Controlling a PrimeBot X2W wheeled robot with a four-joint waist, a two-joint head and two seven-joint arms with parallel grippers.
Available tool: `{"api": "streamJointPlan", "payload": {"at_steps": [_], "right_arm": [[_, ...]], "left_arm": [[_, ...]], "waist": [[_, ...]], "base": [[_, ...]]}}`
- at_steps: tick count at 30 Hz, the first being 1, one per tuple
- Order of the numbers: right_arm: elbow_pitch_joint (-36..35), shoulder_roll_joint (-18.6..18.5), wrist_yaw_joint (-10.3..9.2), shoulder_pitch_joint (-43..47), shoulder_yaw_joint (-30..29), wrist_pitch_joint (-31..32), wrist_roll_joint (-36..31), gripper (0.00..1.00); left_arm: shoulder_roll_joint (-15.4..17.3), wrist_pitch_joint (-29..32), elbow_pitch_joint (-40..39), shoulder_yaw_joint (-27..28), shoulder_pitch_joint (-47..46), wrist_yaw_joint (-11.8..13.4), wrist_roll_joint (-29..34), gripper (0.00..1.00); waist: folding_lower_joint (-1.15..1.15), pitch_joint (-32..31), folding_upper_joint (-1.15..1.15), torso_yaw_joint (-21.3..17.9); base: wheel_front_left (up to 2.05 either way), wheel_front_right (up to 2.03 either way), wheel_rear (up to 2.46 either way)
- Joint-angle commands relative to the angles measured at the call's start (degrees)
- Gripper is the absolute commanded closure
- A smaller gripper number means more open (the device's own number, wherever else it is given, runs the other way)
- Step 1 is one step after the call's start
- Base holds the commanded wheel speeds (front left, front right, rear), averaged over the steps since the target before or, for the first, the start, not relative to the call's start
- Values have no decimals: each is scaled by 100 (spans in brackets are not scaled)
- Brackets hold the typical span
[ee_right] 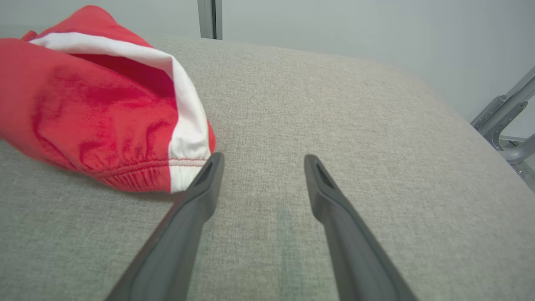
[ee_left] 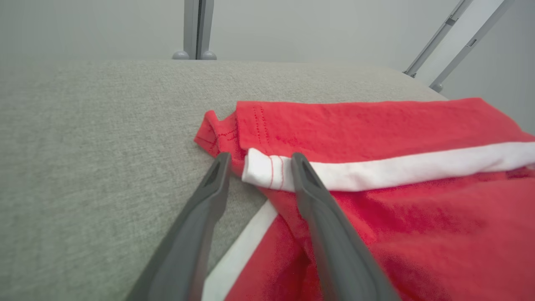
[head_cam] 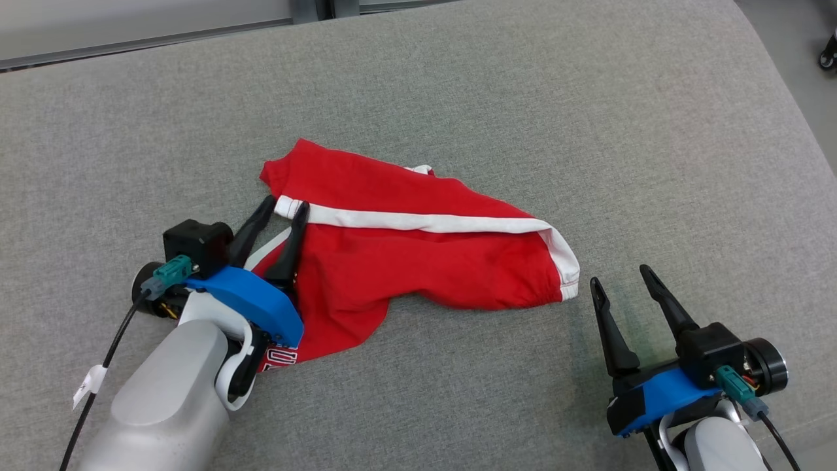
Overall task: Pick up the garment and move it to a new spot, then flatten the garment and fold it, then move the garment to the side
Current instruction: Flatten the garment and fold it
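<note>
I will pinch the garment with my left gripper next, by the folded end of the white band (head_cam: 288, 207), because that end sticks up from the slack red fabric (head_cam: 369, 271).
A red garment (head_cam: 418, 261) with white trim lies crumpled on the grey cloth table (head_cam: 458, 98). My left gripper (head_cam: 284, 206) is open at its left end, one finger on the cloth and one on the table, with the folded white band end (ee_left: 267, 171) between them. Red fabric (ee_left: 418, 234) spreads to the right in the left wrist view. My right gripper (head_cam: 619, 275) is open and holds nothing, just right of the garment's gathered white-edged corner (ee_right: 184, 142). Its left fingertip (ee_right: 211, 167) is close beside that corner.
The table's far edge meets a pale wall with a grey metal post (ee_left: 196, 29). Metal frame legs (ee_right: 505, 125) stand off the table's right side. A dark wheel (head_cam: 829, 55) sits on the floor at the far right.
</note>
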Motion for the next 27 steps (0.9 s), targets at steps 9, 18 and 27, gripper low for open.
{"api": "streamJointPlan", "payload": {"at_steps": [9,18,27], "right_arm": [[47,-24,1,30,-38,-5,27,0],[397,-24,1,160,-92,-5,-23,0],[709,-28,1,272,-84,-5,23,0]], "left_arm": [[96,-15,-718,93,-8,-9,171,100],[-168,-14,-1117,771,856,-9,577,100],[-393,-14,-631,1564,1792,-9,827,100]], "waist": [[0,-205,-1,277],[0,-918,-1,926],[0,-1462,-1,1338]], "base": [[0,0,0],[0,0,0],[0,0,0]]}}
